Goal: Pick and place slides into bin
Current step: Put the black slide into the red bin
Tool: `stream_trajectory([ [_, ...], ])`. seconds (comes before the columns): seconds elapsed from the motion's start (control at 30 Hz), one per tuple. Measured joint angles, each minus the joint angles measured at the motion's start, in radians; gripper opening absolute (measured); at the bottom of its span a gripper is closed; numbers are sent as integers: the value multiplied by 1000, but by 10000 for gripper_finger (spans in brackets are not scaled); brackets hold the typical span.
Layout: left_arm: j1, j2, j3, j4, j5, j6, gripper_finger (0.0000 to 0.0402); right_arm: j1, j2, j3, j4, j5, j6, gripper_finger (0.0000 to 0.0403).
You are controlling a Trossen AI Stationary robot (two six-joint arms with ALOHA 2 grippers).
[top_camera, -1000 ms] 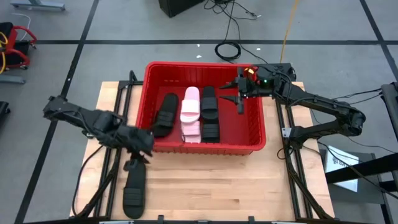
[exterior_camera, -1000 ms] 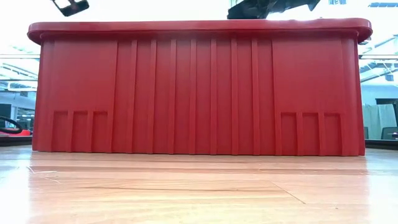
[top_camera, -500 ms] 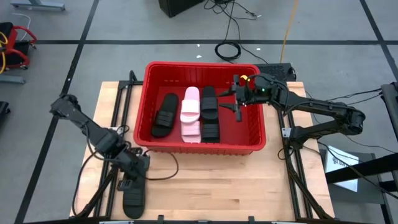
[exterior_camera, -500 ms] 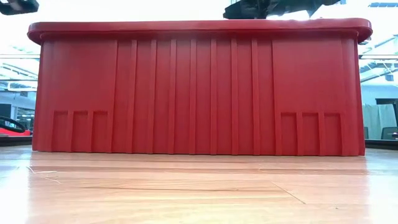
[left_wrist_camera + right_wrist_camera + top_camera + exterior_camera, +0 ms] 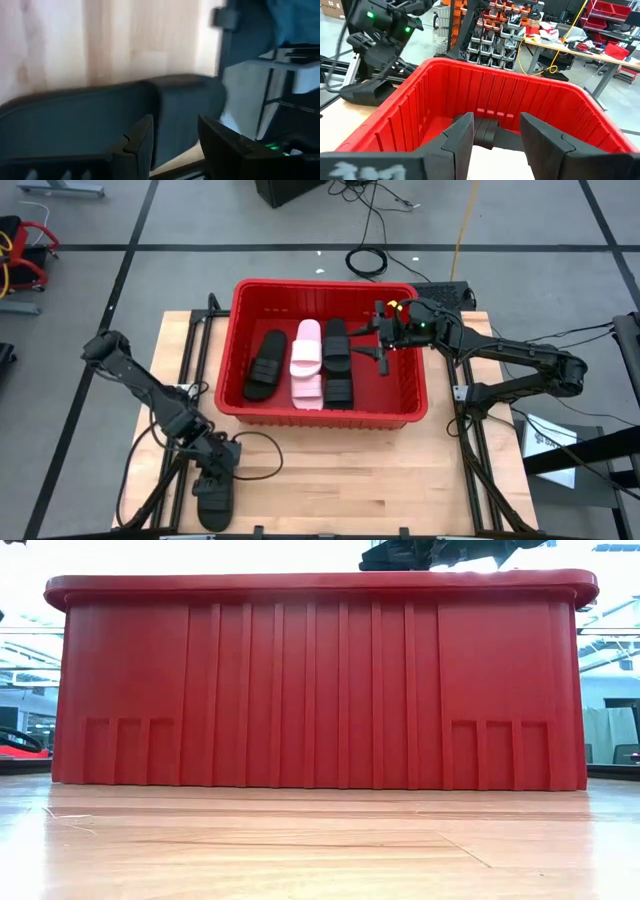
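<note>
My left gripper grabs the slide by its strap (image 5: 214, 502) (image 5: 180, 115) next, to put the black slide into the red bin.
The red bin (image 5: 412, 395) stands at the table's middle far side and fills the low view (image 5: 320, 690). Several slides lie flat in it: a black one (image 5: 266, 365), pale pink ones (image 5: 308, 360) and black ones (image 5: 338, 365). One black slide (image 5: 215, 498) lies flat on the table near the front left edge; it also shows in the left wrist view (image 5: 90, 120). My left gripper (image 5: 213, 464) is open over that slide's near end, with the slide showing between its fingers (image 5: 175, 135). My right gripper (image 5: 383, 352) is open and empty above the bin's right part (image 5: 495, 125). My left gripper's open fingers (image 5: 140, 142) come from above and stand across the black slide toward its near end (image 5: 185, 100). I cannot tell whether they touch it. The slide lies flat on the table.
Bare wooden table (image 5: 330, 480) lies in front of the bin and to the right of the loose slide. Black frame rails (image 5: 190, 340) run along both sides of the bin. Cables (image 5: 260, 445) trail from the left arm across the table.
My left gripper has gone from the bin's near left corner toward the table's near edge and down, and now stands over the black slide on the table. My right gripper has shifted a little toward the near edge over the bin, then kept still. The slides have not moved.
</note>
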Motion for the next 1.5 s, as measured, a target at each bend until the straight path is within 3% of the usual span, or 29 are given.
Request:
stream_trajectory([
  [0.33,-23,0,-142,203,43,-83,147,0,0,0,-13,0,18,153],
  [1.1,-51,0,-301,509,44,-210,145,0,0,0,-54,1,23,153],
  [1.2,-52,0,-310,514,46,-198,124,0,0,0,-54,1,23,153],
  [1.43,-48,0,-310,555,86,-140,20,0,0,0,-53,1,20,153],
  [1.5,-46,0,-310,576,89,-135,8,0,0,0,-53,1,17,153],
])
